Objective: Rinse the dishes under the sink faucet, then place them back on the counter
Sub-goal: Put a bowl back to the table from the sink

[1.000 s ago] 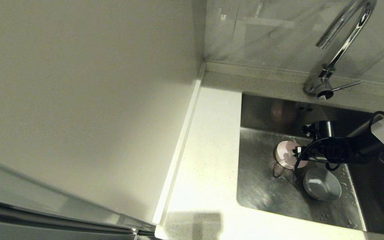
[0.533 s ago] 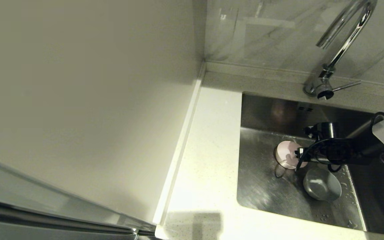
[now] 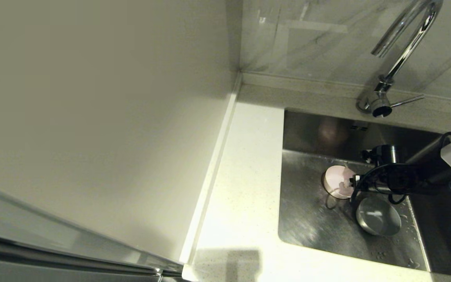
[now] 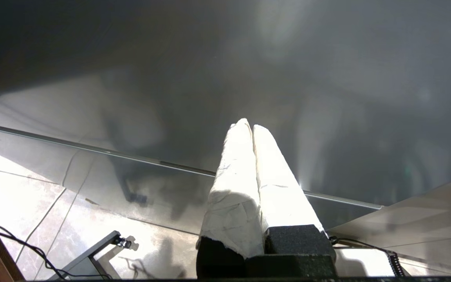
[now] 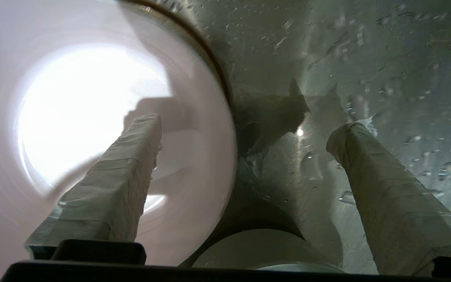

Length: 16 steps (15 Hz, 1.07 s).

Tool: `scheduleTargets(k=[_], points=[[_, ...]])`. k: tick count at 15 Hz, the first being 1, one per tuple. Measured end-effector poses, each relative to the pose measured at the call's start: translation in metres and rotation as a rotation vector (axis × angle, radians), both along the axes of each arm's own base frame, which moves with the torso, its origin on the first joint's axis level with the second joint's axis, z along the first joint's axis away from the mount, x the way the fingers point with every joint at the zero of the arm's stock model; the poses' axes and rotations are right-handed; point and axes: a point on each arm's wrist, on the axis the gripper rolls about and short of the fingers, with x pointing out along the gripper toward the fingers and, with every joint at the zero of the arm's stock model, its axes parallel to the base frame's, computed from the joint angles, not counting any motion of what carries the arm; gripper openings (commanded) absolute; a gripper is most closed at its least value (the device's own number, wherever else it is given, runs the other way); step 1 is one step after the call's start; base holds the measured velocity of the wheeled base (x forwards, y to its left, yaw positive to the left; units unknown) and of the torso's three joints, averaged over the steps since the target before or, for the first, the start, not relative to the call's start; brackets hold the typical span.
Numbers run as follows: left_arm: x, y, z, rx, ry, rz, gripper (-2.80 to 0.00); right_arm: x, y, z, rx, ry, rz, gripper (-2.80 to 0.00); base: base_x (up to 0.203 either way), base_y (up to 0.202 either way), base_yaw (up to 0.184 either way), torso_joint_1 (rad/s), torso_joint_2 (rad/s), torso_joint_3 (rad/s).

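My right gripper has its inner and outer fingers down at rim depth at the pink bowl, with its rim [image 5: 234, 141] midway between them. It should close on the bowl.
In the sink [image 3: 307, 223] a pale pink bowl [image 3: 336, 179] lies on the basin floor, with a pale bluish bowl [image 3: 378, 221] just in front of it. My right gripper [image 3: 350, 183] is low over the pink bowl's right rim and open. In the right wrist view one finger [image 5: 123, 176] is over the inside of the pink bowl [image 5: 73, 109], and the other finger [image 5: 382, 196] is outside it over wet steel. The gripper [image 5: 249, 127] straddles the rim. The pale bowl [image 5: 257, 246] shows below. The third bowl is out of view. My left gripper [image 4: 249, 126] is shut, parked away from the sink.
The chrome faucet [image 3: 403, 51] arches over the sink's back right, its lever [image 3: 407, 101] pointing right. White speckled counter [image 3: 245, 188] runs along the sink's left. An off-white wall panel [image 3: 92, 117] stands further left. Overflow slots [image 3: 358, 127] mark the back wall.
My right gripper has drawn back a little to the right, uncovering more of the pink bowl. Both bowls stay where they were.
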Motion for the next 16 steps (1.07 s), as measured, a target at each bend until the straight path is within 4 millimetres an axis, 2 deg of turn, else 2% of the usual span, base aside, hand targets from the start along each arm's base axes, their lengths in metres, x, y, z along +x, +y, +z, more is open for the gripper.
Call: scheduleTargets(k=[10,13,16], points=[[0.0,0.0,0.0,0.0,0.0,0.0,-2.8,0.0,0.0,-0.001,-0.003,0.001,0.0,-2.8,0.0,0.0,0.0,0.0,0.0,0.0],[0.0,0.0,0.0,0.0,0.0,0.0,-2.8,-0.003,-0.003,0.007,-0.014,-0.011,-0.016,-2.8,0.0,0.0,0.0,0.0,0.0,0.0],[0.0,0.0,0.0,0.0,0.0,0.0,-2.8,-0.014,-0.013,0.029,-0.037,-0.043,-0.057,-2.8,0.0,0.0,0.0,0.0,0.0,0.0]])
